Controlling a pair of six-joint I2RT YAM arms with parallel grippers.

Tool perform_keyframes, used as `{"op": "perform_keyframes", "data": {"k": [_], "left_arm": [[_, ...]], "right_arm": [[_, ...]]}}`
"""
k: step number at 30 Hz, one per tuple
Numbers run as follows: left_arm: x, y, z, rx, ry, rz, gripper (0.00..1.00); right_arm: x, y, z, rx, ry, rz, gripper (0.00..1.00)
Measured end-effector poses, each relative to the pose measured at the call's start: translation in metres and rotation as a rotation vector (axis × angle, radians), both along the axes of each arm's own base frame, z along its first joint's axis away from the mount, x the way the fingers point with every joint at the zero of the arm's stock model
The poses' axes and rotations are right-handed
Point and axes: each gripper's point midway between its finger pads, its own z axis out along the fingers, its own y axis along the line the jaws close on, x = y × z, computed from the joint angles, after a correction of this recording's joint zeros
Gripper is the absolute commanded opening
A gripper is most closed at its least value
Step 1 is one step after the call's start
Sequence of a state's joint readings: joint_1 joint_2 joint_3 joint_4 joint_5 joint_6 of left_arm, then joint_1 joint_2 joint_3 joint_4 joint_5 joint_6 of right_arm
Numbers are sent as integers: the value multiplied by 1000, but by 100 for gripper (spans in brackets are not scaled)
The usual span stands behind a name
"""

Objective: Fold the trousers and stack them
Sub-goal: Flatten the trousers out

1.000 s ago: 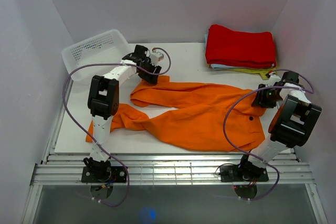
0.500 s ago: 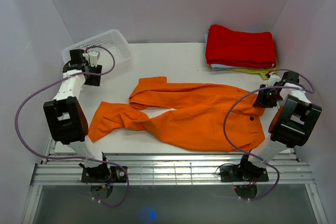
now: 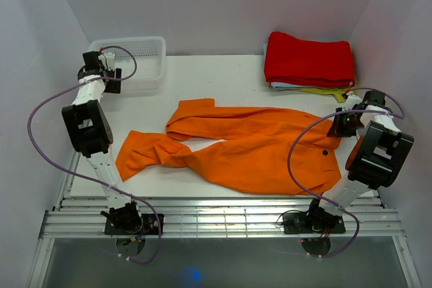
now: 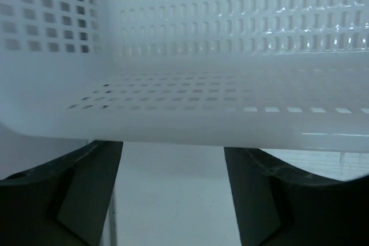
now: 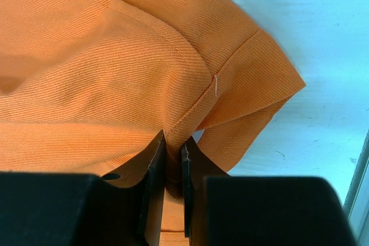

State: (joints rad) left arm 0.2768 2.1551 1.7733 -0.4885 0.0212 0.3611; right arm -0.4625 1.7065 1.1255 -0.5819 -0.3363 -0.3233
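I will next use my left gripper to grab the trousers (image 3: 256, 146) by the leg end nearer the basket, opposite the waistband, to straighten them for folding.
The bright orange trousers (image 3: 256, 146) lie spread across the middle of the table, legs pointing left, one leg end folded over near the front left (image 3: 138, 156). My right gripper (image 3: 342, 125) sits at the waistband's right edge and is shut on a pinched fold of the trousers (image 5: 173, 119), the cloth squeezed between both jaws. My left gripper (image 3: 108, 75) is far from the trousers, at the near rim of the white basket (image 3: 138, 55). Its jaws stand open with only bare table between them, the basket wall (image 4: 230, 84) just above.
A stack of folded cloth, red on top (image 3: 309, 59), lies at the back right corner. White walls close in on both sides and behind. A metal rail (image 3: 216, 220) runs along the table's front edge by the arm bases.
The left arm has swung from the trousers' upper leg out to the back left, and the basket has shifted and turned. The right gripper has closed on the waistband.
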Motion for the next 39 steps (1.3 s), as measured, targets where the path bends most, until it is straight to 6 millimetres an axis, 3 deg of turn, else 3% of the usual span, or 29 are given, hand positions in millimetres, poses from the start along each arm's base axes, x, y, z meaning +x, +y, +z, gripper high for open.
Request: {"op": "perform_keyframes", "data": {"k": [3, 5, 7, 9, 12, 15, 19, 22, 25, 28, 31, 34, 37, 39], "left_arm": [[10, 8, 21, 28, -48, 34, 88], [7, 8, 22, 11, -40, 29, 79], [3, -1, 20, -36, -31, -11, 78], [-8, -22, 20, -104, -36, -87, 78], [-52, -71, 29, -219, -9, -235, 79], [-81, -128, 67, -281, -63, -404, 79], [-87, -217, 121, -311, -174, -669, 84], [-77, -284, 127, -328, -182, -850, 86], [-47, -341, 102, -340, -136, -978, 89], [-19, -368, 52, -349, -50, -1033, 92], [-17, -376, -5, -358, 75, -1060, 93], [-32, -378, -46, -365, 187, -1083, 93], [-38, -381, -51, -354, 203, -1123, 89], [-41, -383, -53, -346, 210, -1143, 74]], "right_arm": [[0, 0, 1, -2, 0, 2, 12], [0, -1, 1, -3, 0, 3, 8], [0, -1, 2, -5, -1, 10, 8], [0, -1, 2, -9, -4, 22, 8], [1, 0, 3, -12, -11, 44, 8], [0, 1, 6, -16, -25, 74, 8], [1, 2, 15, -29, -58, 109, 8], [-1, 3, 21, -42, -72, 133, 8], [-2, 3, 21, -49, -71, 149, 8], [-4, 3, 21, -50, -66, 158, 8], [-6, 4, 21, -52, -62, 168, 8], [-5, 3, 22, -55, -63, 174, 8], [-4, 2, 24, -60, -70, 180, 8], [-3, 2, 25, -61, -73, 185, 8]]}}
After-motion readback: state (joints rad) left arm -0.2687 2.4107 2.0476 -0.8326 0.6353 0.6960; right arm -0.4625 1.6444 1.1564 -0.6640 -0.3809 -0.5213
